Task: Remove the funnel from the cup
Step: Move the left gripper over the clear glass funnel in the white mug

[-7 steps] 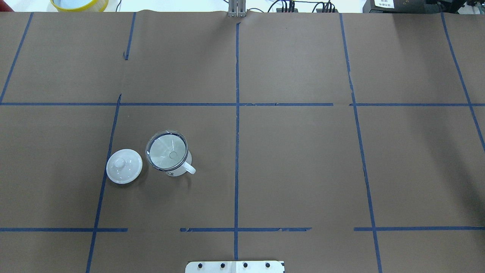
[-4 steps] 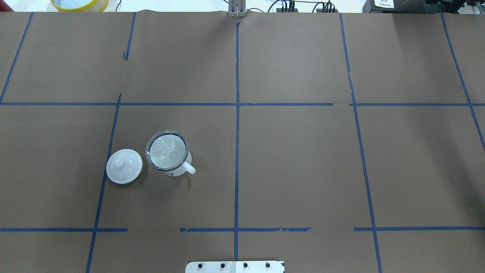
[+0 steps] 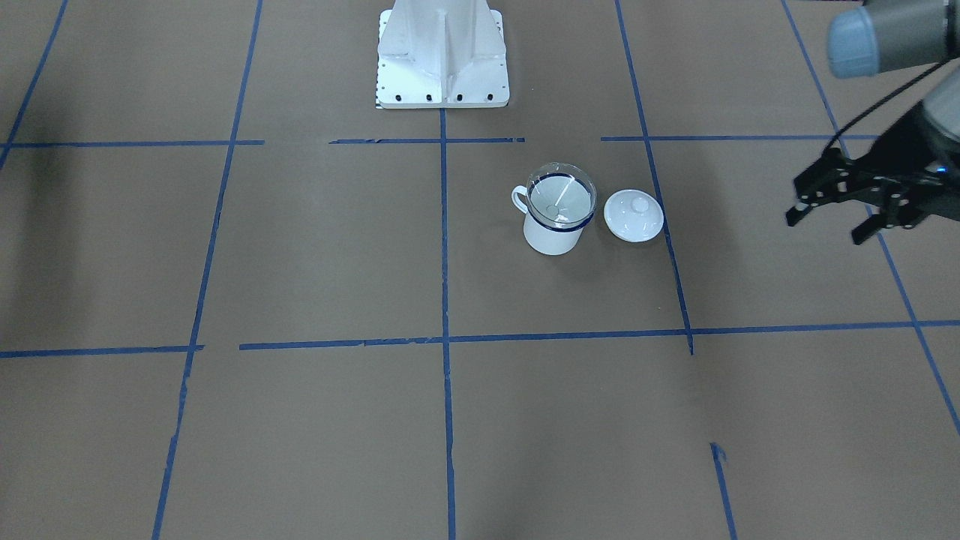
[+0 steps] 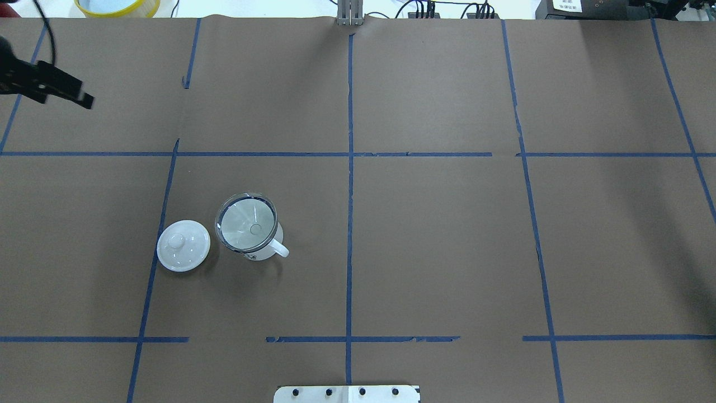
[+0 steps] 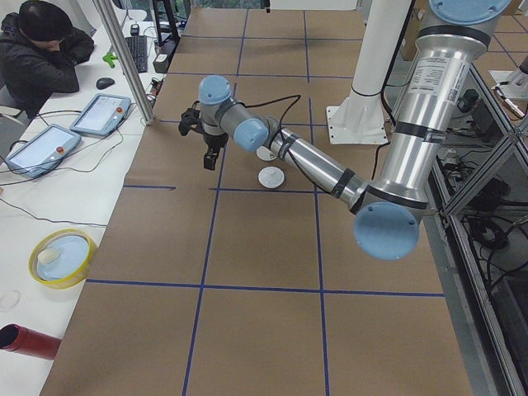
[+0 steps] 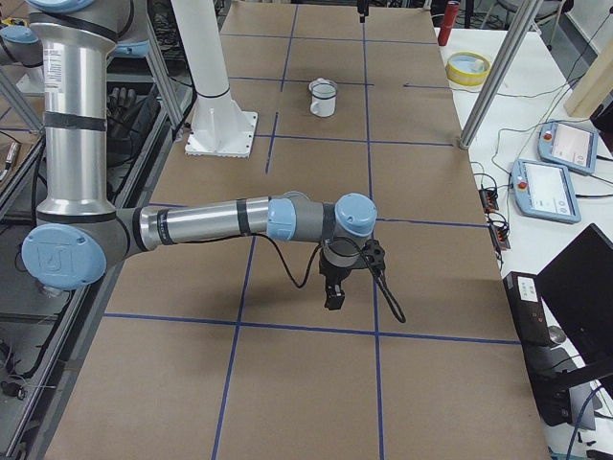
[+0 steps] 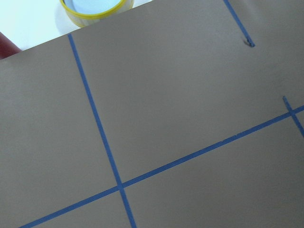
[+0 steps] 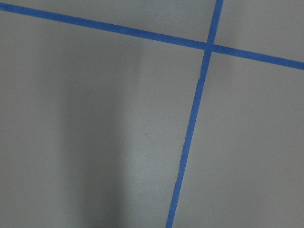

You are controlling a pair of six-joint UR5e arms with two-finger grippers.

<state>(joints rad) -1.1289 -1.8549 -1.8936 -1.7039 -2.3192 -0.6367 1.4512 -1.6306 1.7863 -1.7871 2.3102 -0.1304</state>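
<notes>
The funnel's spout is sunk inside the cup [image 3: 553,238]. My left gripper will next grab the funnel by its clear rim [image 3: 594,192] above the cup.
The white cup [image 4: 258,251] with a dark blue rim stands left of the table's middle, its handle toward the near right. The clear funnel [image 4: 247,223] sits in the cup's mouth, spout down. Both also show in the front view, cup [image 3: 553,238] and funnel [image 3: 561,196]. My left gripper [image 3: 825,227] is open and empty, hovering far out on my left, well away from the cup; it shows at the overhead view's top left edge [image 4: 59,89]. My right gripper [image 6: 332,292] shows in the right side view and at the top edge of the left side view, far from the cup.
A round white knobbed lid [image 4: 183,245] lies just left of the cup. A yellow-rimmed bowl [image 4: 116,5] sits beyond the table's far left edge. The robot's base plate [image 4: 347,393] is at the near edge. Blue tape lines grid the brown table.
My left gripper has come into the overhead view at its top left edge. The cup, funnel and lid have not moved.
</notes>
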